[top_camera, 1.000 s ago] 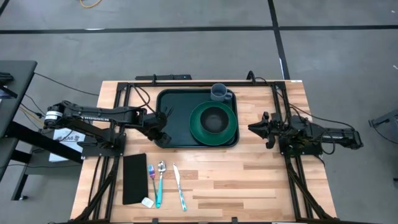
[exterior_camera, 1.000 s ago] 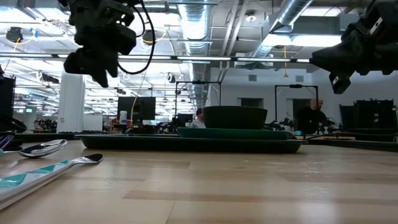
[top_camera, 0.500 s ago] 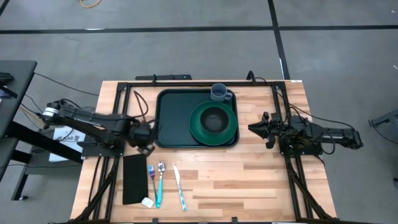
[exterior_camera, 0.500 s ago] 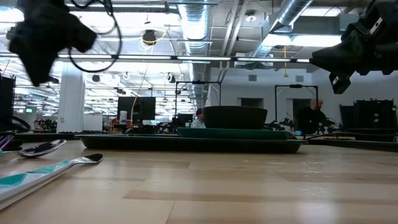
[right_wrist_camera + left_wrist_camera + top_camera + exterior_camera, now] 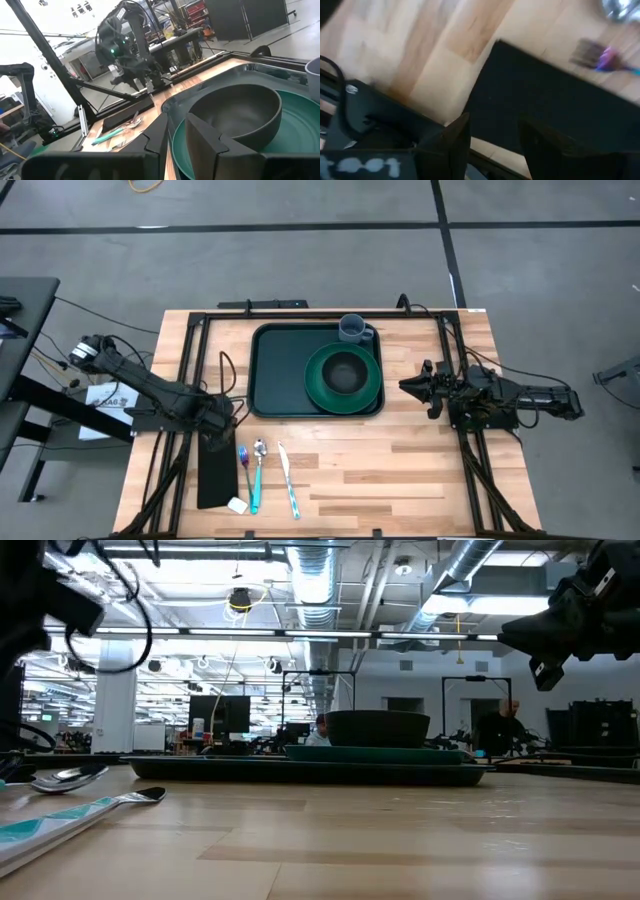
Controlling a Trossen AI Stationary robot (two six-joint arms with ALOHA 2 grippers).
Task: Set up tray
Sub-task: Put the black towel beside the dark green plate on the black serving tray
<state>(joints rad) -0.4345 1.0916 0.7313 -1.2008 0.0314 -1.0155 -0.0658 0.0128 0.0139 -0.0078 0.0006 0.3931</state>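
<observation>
The left gripper grabs the flat black rectangle by its short end [image 5: 215, 448] opposite the white piece next, to set up the tray [image 5: 270, 375].
The dark green tray [image 5: 270, 375] lies flat at the table's far middle. On its right half rests a round green plate [image 5: 318, 385] with a dark bowl [image 5: 345, 372] in it, and a grey cup [image 5: 352, 329] stands at the tray's far right corner. My left gripper [image 5: 222, 420] is left of the tray's near left corner, pointing down over the far end of a flat black rectangle [image 5: 215, 468]. It is open [image 5: 492, 142] with nothing between its fingers. My right gripper [image 5: 405, 387] waits level to the right of the tray, open [image 5: 176, 131] and holding nothing.
A fork [image 5: 243, 460], a spoon [image 5: 259, 470] and a knife [image 5: 288, 480] with teal handles lie side by side right of the black rectangle, near the front edge. A small white piece [image 5: 236, 504] lies by the rectangle's near corner. Bare wood spreads across the near right.
My left gripper has left the tray's near left corner. It has swung toward the table's left and near edges and sunk a little, ending over the far end of the black rectangle. Its wrist has rolled on the way. Nothing on the table has moved.
</observation>
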